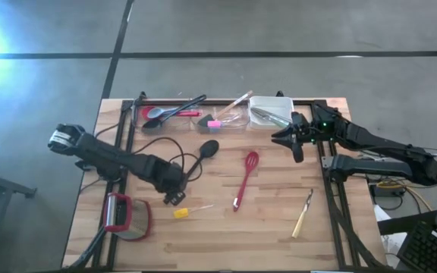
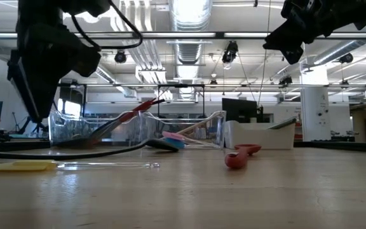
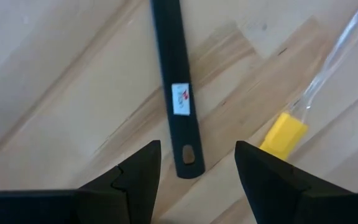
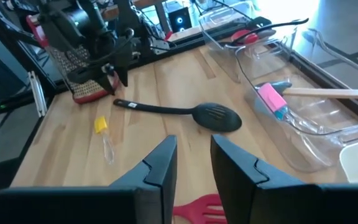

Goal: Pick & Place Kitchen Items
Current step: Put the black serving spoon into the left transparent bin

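Note:
My left gripper needs to place the black spoon with the kitchen items, so next it will grab the spoon by its handle's holed end (image 3: 188, 155).
A black slotted spoon (image 1: 202, 155) lies flat on the wooden table, head toward the far side. My left gripper (image 1: 174, 196) is open just above its handle end (image 3: 188, 163), one finger on either side, touching nothing. A yellow piece on a clear stick (image 1: 186, 212) lies beside it. A red slotted spoon (image 1: 245, 179) lies mid-table and a wooden-handled utensil (image 1: 303, 214) at the near right. My right gripper (image 1: 294, 142) is nearly closed and empty, raised near the white tub (image 1: 271, 111). It looks over at the black slotted spoon (image 4: 185, 112).
Two clear tubs (image 1: 170, 115) (image 1: 222, 120) at the far edge hold black, red and pink utensils; the white tub holds metal cutlery. A red-framed metal box grater (image 1: 125, 217) lies at the near left, close to my left arm. A black cable (image 1: 174, 152) loops beside the spoon.

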You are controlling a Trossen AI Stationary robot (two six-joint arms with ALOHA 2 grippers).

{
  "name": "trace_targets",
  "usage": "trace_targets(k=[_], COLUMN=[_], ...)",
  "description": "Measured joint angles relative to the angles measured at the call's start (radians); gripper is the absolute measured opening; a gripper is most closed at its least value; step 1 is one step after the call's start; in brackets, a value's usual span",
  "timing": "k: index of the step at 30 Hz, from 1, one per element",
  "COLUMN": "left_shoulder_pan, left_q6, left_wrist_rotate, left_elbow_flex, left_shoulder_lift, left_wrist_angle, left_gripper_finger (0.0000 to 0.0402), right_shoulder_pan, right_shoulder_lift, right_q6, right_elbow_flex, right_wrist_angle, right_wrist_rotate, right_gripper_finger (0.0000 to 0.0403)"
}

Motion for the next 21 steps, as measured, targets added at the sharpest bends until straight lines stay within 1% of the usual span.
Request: trace_targets(k=[6,9,13,21], left_shoulder_pan=[-0.012,-0.014,-0.019,-0.020], left_q6=[-0.073,-0.080,-0.080,-0.070], left_wrist_rotate=[0.009,0.041,0.057,0.056], left_elbow_flex=[-0.073,-0.111,-0.151,-0.187], left_shoulder_lift=[0.000,0.000,0.005,0.065], left_wrist_angle=[0.049,0.126,0.222,0.231], left_gripper_finger=[0.0211,0.0211,0.0211,0.0211], right_shoulder_pan=[0.001,0.002,0.002,0.002], right_shoulder_lift=[0.004,0.003,0.003,0.004], right_q6=[-0.004,-0.004,-0.004,-0.011], right_elbow_flex=[0.000,0.000,0.000,0.000], right_wrist_angle=[0.000,0.000,0.000,0.003], right_wrist_rotate=[-0.006,-0.006,-0.006,-0.006], right_gripper_finger=[0.0080,0.0076,0.0073,0.0082])
